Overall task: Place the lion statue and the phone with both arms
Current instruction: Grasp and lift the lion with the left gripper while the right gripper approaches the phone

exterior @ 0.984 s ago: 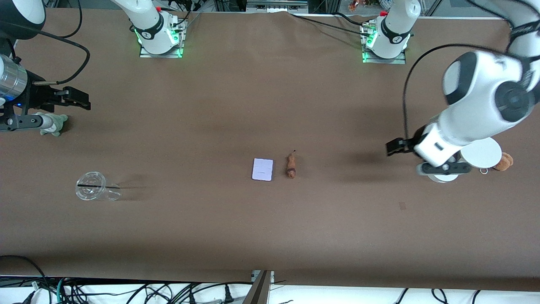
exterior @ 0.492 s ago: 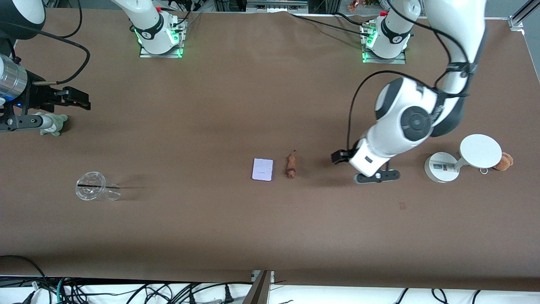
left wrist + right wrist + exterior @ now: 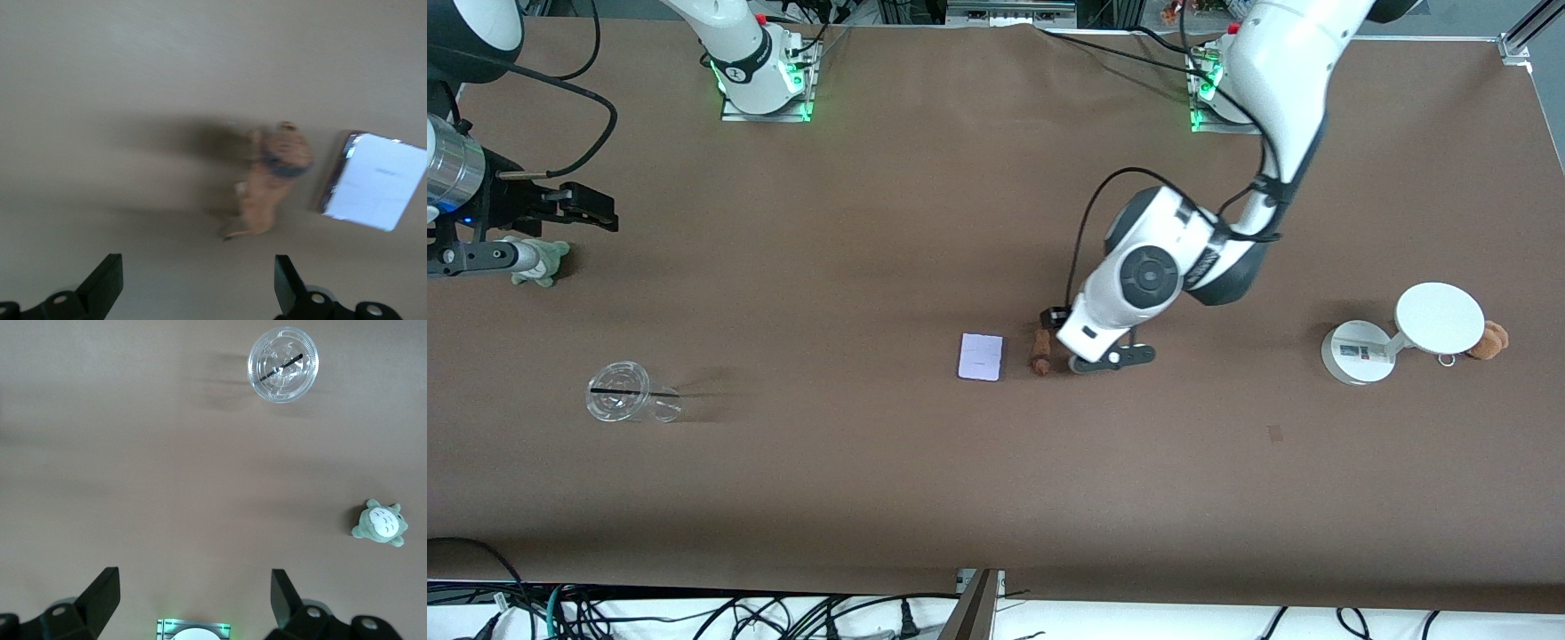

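Observation:
My left gripper reaches the lion and grabs its body (image 3: 1042, 340) next to the mane now, which leaves the lion statue's maned head (image 3: 1041, 364) free for placing.
The lion statue (image 3: 1039, 352) lies at the table's middle, orange-brown, close beside the pale lavender phone (image 3: 981, 356). My left gripper (image 3: 1107, 358) hangs open and empty just over the table beside the lion, toward the left arm's end. In the left wrist view the lion (image 3: 270, 183) and the phone (image 3: 373, 180) lie ahead of the open gripper (image 3: 197, 287), with bare table between the fingers. My right gripper (image 3: 480, 258) waits open and empty, raised over the right arm's end of the table; its own view shows it (image 3: 193, 603) wide open.
A clear plastic cup (image 3: 624, 394) lies toward the right arm's end, with a grey-green plush (image 3: 541, 263) under the right gripper. A white round-based stand (image 3: 1360, 354) and a brown plush (image 3: 1489, 340) sit at the left arm's end.
The left arm has swept from over the white stand across to the table's middle and now hangs beside the lion. The right arm has not moved.

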